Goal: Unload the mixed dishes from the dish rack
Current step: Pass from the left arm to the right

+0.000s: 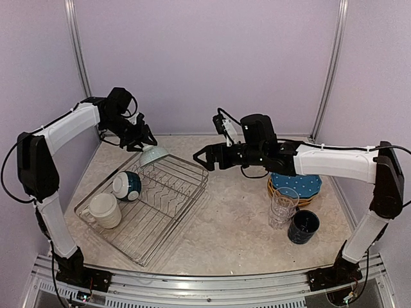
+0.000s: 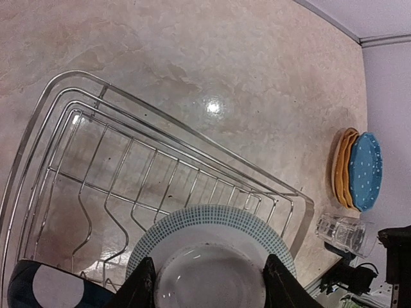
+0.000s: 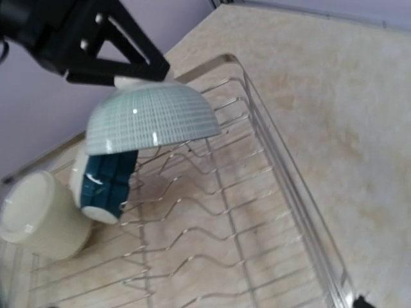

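Observation:
I need to set the bowl upright, so next I should grab it with my right gripper by its free rim (image 2: 279, 242) and leave the foot ring free.
My left gripper (image 1: 145, 142) is shut on a small pale teal-and-white bowl (image 1: 155, 154), held upside down above the far end of the dish rack (image 1: 183, 168). In the left wrist view its fingers (image 2: 139, 286) grip the bowl's foot ring (image 2: 212, 239) on both sides. The right wrist view shows the bowl (image 3: 151, 119) lifted clear of the wires. A dark teal bowl (image 1: 127, 185) and a cream mug (image 1: 104, 210) lie in the rack. My right gripper (image 1: 201, 158) is open and empty, just right of the rack's far corner.
At the right of the table stand a stack of yellow and blue dotted plates (image 1: 295, 186), stacked clear glasses (image 1: 282, 206) and a navy mug (image 1: 303, 226). The rack's divider prongs (image 3: 212, 212) stand bare. Purple walls close in the back and sides.

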Controlling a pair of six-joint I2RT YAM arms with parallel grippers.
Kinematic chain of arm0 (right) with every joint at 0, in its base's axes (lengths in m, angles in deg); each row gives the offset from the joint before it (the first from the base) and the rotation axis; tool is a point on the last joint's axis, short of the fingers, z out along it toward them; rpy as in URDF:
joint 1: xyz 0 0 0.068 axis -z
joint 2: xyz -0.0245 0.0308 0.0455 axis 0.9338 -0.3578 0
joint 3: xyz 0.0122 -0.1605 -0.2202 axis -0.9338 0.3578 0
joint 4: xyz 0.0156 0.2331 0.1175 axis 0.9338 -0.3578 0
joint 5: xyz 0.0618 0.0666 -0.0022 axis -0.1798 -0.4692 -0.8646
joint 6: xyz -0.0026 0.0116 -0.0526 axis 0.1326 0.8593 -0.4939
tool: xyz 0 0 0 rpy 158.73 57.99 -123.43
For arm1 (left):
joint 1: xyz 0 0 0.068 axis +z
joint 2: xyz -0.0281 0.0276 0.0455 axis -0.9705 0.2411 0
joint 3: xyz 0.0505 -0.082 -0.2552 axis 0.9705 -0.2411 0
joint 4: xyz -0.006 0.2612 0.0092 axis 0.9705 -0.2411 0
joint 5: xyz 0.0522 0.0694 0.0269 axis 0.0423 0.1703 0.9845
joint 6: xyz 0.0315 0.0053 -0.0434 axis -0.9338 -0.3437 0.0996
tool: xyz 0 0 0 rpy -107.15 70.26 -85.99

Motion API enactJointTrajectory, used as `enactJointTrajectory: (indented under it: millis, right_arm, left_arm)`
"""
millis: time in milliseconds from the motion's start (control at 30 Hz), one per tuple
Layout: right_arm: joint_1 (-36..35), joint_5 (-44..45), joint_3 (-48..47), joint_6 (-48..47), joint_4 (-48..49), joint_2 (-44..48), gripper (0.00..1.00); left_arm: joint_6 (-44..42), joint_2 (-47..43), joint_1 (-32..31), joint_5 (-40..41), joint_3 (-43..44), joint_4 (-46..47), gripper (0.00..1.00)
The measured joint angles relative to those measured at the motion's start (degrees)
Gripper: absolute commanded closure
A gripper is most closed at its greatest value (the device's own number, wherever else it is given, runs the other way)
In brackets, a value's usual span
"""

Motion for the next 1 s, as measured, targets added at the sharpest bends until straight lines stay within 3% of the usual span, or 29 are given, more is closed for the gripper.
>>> enactJointTrajectory:
  millis: [333,567,867,1000]
  right_arm:
    - [-5.75,9.86,-6.03,-20.41,-0.15,-7.48,0.04]
    - [-6.6,14.14,-4.04,-31.41,11.56,-9.79,0.06]
    - [-6.54,11.78,-10.05,-34.45,17.9,-18.91,0.27]
    - [-6.54,10.36,-12.13,-34.38,19.28,-21.24,0.51]
  left_arm:
    - [8.72,-4.22,3.04,-19.19,-8.02,8.24,0.74]
    - [16.63,-5.86,4.33,-32.35,-15.87,15.19,0.74]
    - [24.81,-8.5,4.31,-41.22,-23.87,24.74,0.74]
    - [27.19,-9.64,4.09,-42.84,-26.64,28.52,0.74]
